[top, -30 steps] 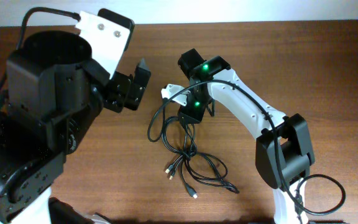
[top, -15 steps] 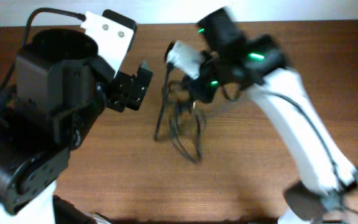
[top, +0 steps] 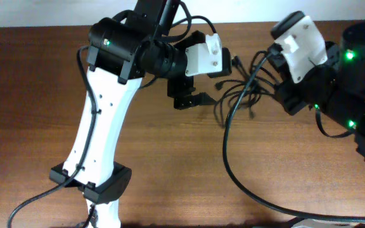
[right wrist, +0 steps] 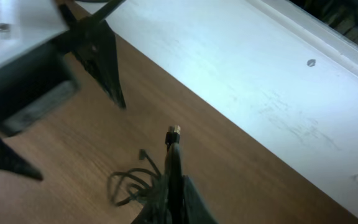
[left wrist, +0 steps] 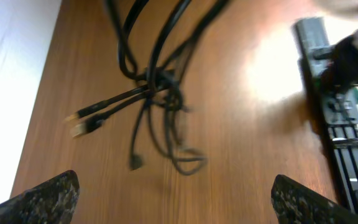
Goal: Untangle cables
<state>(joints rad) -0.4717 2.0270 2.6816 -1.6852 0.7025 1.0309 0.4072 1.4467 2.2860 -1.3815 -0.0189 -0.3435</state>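
Note:
The robot's left gripper should grab a single loose piece of cable on the side of the knot away from the right gripper and pull it out to untangle the cables.
The cables [top: 238,88] are a knot of thin black cords hanging above the brown table, between the two arms. In the left wrist view the knot [left wrist: 160,87] has gold-tipped plug ends [left wrist: 82,121] lying to its left and strands rising out of the top of the frame. My right gripper [right wrist: 173,180] is shut on a strand of the cables, and a plug tip [right wrist: 174,132] sticks out past the fingers. In the overhead view the right gripper [top: 282,88] is mostly hidden under its wrist. My left gripper [top: 189,100] is open and empty, just left of the knot, and its jaws [left wrist: 176,193] are spread wide.
A thick black robot cable [top: 225,145] loops from the right wrist down across the table to the front edge. The left arm's white link [top: 103,120] stands on its base [top: 94,183] at the front left. A pale wall [right wrist: 260,68] runs behind the table's far edge.
The right gripper has lifted the cables from where they lay spread on the table and carried them off. The left gripper now hangs open beside the knot. Both arms have moved far.

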